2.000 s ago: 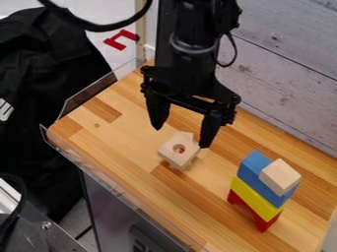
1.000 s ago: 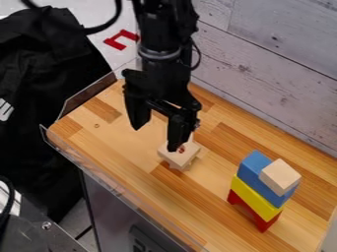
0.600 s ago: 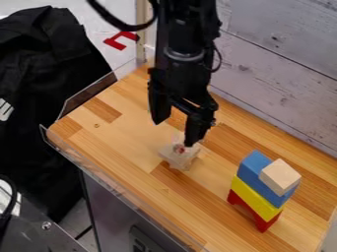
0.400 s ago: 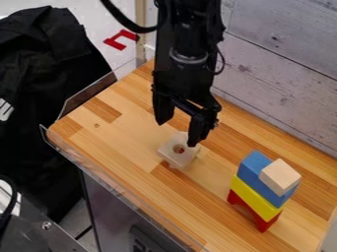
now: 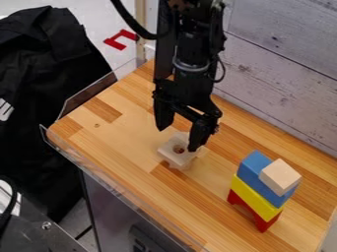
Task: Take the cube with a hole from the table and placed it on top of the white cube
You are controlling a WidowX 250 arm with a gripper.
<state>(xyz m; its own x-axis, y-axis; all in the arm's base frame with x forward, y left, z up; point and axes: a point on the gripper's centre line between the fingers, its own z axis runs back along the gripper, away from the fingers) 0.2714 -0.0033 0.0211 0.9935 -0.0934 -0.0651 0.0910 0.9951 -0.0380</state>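
Note:
I should next grip the wooden cube's opposite sides on either side of the hole [image 5: 176, 155]. The wooden cube then goes on top of the white cube.
My gripper [image 5: 178, 139] is open, hanging over the middle of the table with its fingers apart. Just under and in front of it lies the pale wooden cube with a hole [image 5: 176, 155], its round hole facing up. One fingertip overlaps the block's right upper edge; whether they touch I cannot tell. At the right, a plain pale cube [image 5: 280, 176] is on top of a stack, tilted against the blue block [image 5: 252, 168].
Below the blue block, the stack has a yellow block [image 5: 255, 199] and a red arched block [image 5: 264, 225]. A clear rim [image 5: 118, 194] edges the wooden table [image 5: 118, 142], and a plank wall [image 5: 283, 74] stands behind.
Compared with two seconds ago, my gripper has turned and shifted, swinging left and then back right. Most recently it has lowered toward the holed cube. The blocks have not moved.

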